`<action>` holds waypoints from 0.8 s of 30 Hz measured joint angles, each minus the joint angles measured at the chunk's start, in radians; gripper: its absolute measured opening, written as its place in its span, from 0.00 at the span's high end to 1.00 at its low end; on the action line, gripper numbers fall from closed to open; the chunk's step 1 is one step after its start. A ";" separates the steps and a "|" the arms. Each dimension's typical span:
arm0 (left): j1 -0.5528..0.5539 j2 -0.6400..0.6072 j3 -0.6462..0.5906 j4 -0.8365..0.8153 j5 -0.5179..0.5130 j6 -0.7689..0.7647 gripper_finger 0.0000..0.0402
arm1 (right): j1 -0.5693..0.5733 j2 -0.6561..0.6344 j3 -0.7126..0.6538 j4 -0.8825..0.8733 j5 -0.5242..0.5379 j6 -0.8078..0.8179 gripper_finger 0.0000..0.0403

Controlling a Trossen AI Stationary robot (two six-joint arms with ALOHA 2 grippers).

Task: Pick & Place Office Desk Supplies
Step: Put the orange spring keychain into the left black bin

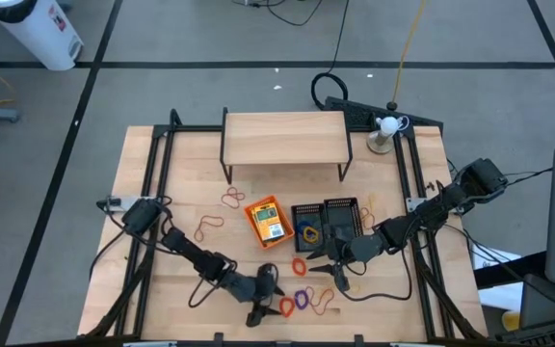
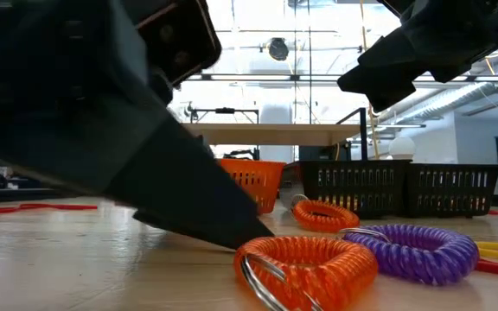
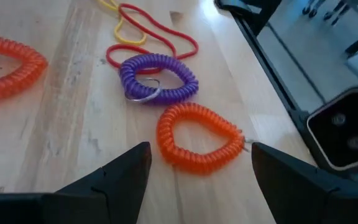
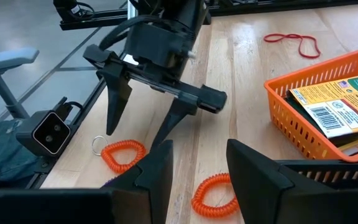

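Note:
The robot needs to sort the coils into a black mesh tray, so its left gripper should next grab the orange coiled loop by its coiled band.
My left gripper is open near the table's near edge. Its fingers stand on either side of an orange coiled loop that lies flat on the wood, with a purple coiled loop just beyond it. My right gripper is open too and hovers above a second orange coil. The orange tray holds a yellow-and-green crayon box. Two black mesh trays stand to its right.
Red and yellow bands lie beside the purple coil, and more thin loops lie left of the orange tray. The wooden shelf riser stands at the far side. Black frame rails run along both table sides.

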 joint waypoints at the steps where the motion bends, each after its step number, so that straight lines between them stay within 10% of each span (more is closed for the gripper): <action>1: 0.008 0.000 0.000 -0.001 0.011 -0.011 0.30 | 0.000 0.000 0.000 0.000 0.000 0.002 0.65; 24: 0.023 0.001 0.159 -0.371 -0.024 0.016 0.30 | 0.000 0.000 0.000 -0.003 0.000 0.004 0.65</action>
